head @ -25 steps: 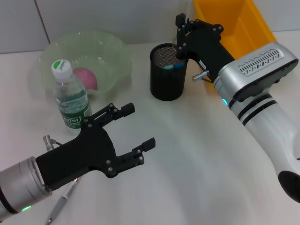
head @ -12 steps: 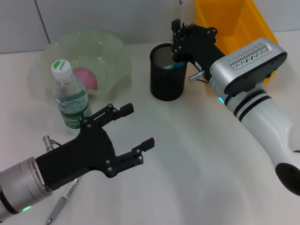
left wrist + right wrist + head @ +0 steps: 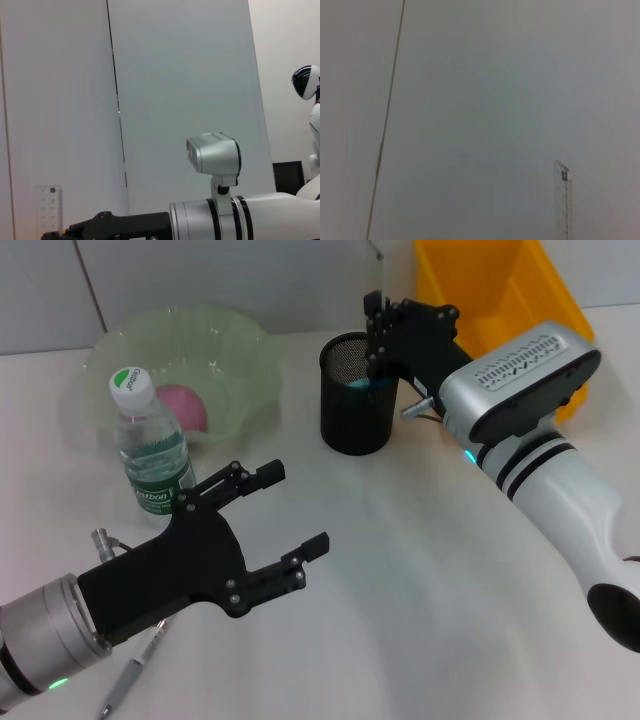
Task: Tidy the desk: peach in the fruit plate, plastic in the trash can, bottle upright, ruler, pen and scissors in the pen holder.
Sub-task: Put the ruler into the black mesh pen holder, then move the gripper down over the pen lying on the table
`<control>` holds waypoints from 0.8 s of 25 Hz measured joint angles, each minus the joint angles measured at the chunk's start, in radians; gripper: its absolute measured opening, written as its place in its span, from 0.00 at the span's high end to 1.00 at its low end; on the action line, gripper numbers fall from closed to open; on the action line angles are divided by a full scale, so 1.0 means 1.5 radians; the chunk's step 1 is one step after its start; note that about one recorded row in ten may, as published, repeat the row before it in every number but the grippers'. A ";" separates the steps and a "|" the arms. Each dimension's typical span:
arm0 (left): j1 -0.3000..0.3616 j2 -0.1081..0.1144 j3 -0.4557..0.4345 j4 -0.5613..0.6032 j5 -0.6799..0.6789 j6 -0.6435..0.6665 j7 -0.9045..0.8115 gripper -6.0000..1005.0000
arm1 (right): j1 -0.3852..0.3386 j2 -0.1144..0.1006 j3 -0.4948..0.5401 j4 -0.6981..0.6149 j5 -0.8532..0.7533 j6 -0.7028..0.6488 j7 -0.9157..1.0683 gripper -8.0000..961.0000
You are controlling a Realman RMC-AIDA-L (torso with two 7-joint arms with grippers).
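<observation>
The upright ruler is over the pen holder's opening and would fall inside, so it is time to open my right gripper now.
My right gripper (image 3: 376,340) hangs over the rim of the black mesh pen holder (image 3: 355,410), shut on a clear ruler (image 3: 379,252) that stands upright; the ruler (image 3: 563,200) also shows in the right wrist view. Something blue (image 3: 360,383) lies inside the holder. The pink peach (image 3: 183,406) sits in the green fruit plate (image 3: 240,350). The bottle (image 3: 150,445) stands upright in front of the plate. My left gripper (image 3: 288,515) is open and empty, low over the table to the right of the bottle. A silver pen (image 3: 130,680) lies on the table under the left arm. Plastic and scissors are not visible.
A yellow bin (image 3: 500,290) stands at the back right, behind the right arm. White wall panels rise behind the table. The left wrist view shows the right arm (image 3: 215,160) and the ruler (image 3: 50,210) against the wall.
My right gripper has moved left with the ruler, from the holder's right side to above its opening. The left arm has not moved.
</observation>
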 joint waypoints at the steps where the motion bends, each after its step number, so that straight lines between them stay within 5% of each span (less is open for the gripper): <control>1: -0.003 0.000 -0.003 -0.005 0.001 0.002 0.000 0.22 | 0.000 0.000 0.000 0.000 0.000 0.000 0.000 0.98; 10: -0.004 -0.001 -0.006 -0.006 0.003 0.005 0.000 0.22 | 0.001 0.001 0.000 0.002 0.000 0.009 -0.001 0.98; 20: -0.004 -0.001 -0.006 -0.007 0.005 0.005 0.000 0.22 | -0.027 0.000 -0.001 0.023 -0.001 -0.037 -0.002 0.61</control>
